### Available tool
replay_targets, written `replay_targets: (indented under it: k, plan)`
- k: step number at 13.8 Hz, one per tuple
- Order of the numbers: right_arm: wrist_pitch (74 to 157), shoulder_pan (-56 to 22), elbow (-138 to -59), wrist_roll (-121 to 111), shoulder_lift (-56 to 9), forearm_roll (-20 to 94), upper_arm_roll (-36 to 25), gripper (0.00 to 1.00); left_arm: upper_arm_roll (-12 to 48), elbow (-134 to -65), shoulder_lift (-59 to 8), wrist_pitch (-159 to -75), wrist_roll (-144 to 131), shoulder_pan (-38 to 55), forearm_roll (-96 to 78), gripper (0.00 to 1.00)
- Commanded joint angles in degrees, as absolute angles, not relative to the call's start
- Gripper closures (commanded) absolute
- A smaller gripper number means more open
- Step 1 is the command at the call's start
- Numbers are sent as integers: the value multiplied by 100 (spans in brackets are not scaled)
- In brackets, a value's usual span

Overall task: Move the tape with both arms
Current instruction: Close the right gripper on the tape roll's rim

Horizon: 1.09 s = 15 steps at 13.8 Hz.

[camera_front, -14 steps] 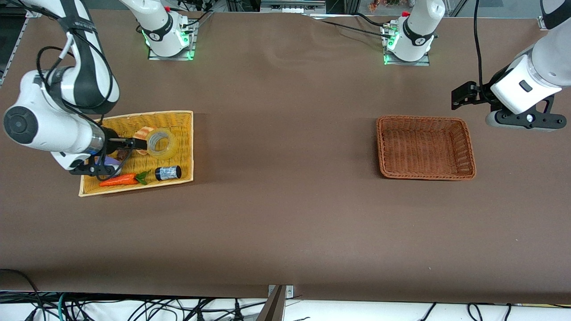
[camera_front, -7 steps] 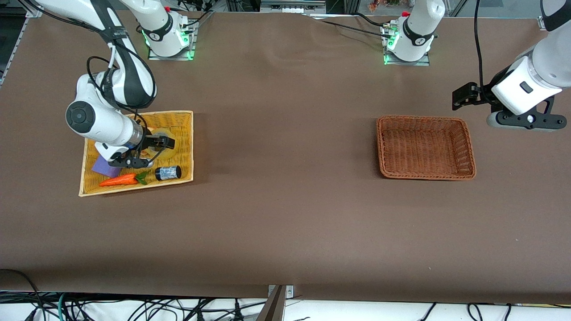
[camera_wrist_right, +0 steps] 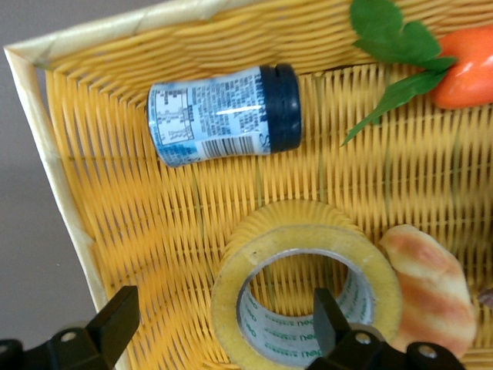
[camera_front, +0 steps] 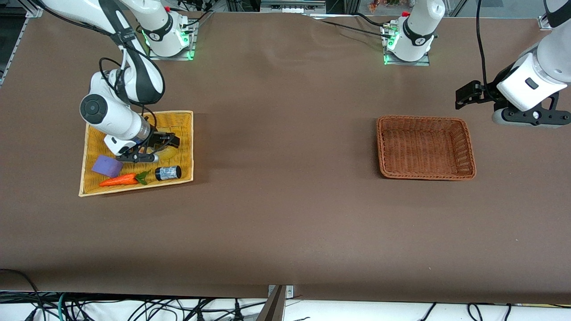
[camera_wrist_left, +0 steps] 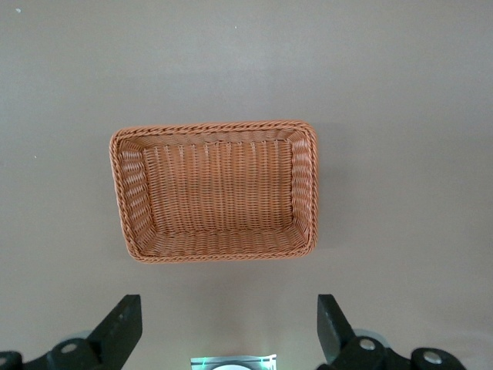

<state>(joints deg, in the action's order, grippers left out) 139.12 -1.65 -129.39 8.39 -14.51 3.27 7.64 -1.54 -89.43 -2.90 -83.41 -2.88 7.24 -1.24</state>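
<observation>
The right gripper's fingers are above the tape's side [camera_wrist_right: 226, 301], with the basket's yellow weave [camera_wrist_right: 176, 304] between them. They would miss if they closed now, so the robot should first lower them.
The tape [camera_wrist_right: 308, 297], a yellowish ring with a grey printed core, lies flat in the yellow basket [camera_wrist_right: 69, 177]. In the front view the tape [camera_front: 168, 153] is mostly hidden under my right gripper [camera_front: 167, 141]. In the right wrist view my right gripper [camera_wrist_right: 223, 324] is open low over the tape. One finger [camera_wrist_right: 331, 324] is at the ring's hole and the other [camera_wrist_right: 115, 320] is outside the ring. My left gripper [camera_front: 460, 94] is open and empty in the air near the left arm's end. It also shows in the left wrist view [camera_wrist_left: 226, 327].
The yellow basket [camera_front: 185, 120] also holds a black-capped bottle [camera_front: 168, 172], a toy carrot [camera_front: 118, 180], a purple block [camera_front: 107, 166] and a croissant toy [camera_wrist_right: 427, 289] touching the tape. An empty brown wicker basket [camera_front: 426, 118] stands toward the left arm's end; it also shows in the left wrist view [camera_wrist_left: 123, 193].
My right arm has swung in over the yellow basket, and its gripper has moved onto the tape. My left gripper has shifted slightly away from the brown basket.
</observation>
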Motion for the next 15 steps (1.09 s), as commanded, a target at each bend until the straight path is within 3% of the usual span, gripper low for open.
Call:
replay_targets:
  k: [1, 7, 8, 10, 11, 13, 15]
  plan:
    - [14307, -132, -13306, 879, -1309, 334, 835, 0, -123, -9149, -245, -8481, -220, 650, -203, 0]
    - [15107, -184, -13745, 879, -1432, 334, 844, 0, -123, -9264, -237, -8648, -220, 642, -167, 0]
    - [15204, -211, -13781, 879, -1459, 334, 835, 11, -123, -9264, -237, -8648, -220, 642, -167, 0]
    - [15205, -220, -13790, 870, -1459, 334, 844, 60, -123, -9264, -246, -8648, -211, 633, -167, 0]
    - [15205, -228, -13790, 853, -1459, 334, 844, 74, -123, -9264, -246, -8648, -211, 642, -167, 0]
    - [15170, -264, -13781, 800, -1450, 334, 844, 86, -123, -9255, -246, -8648, -202, 642, -167, 0]
    - [15135, -264, -13764, 765, -1407, 325, 844, 87, -132, -9255, -255, -8648, -202, 642, -158, 0]
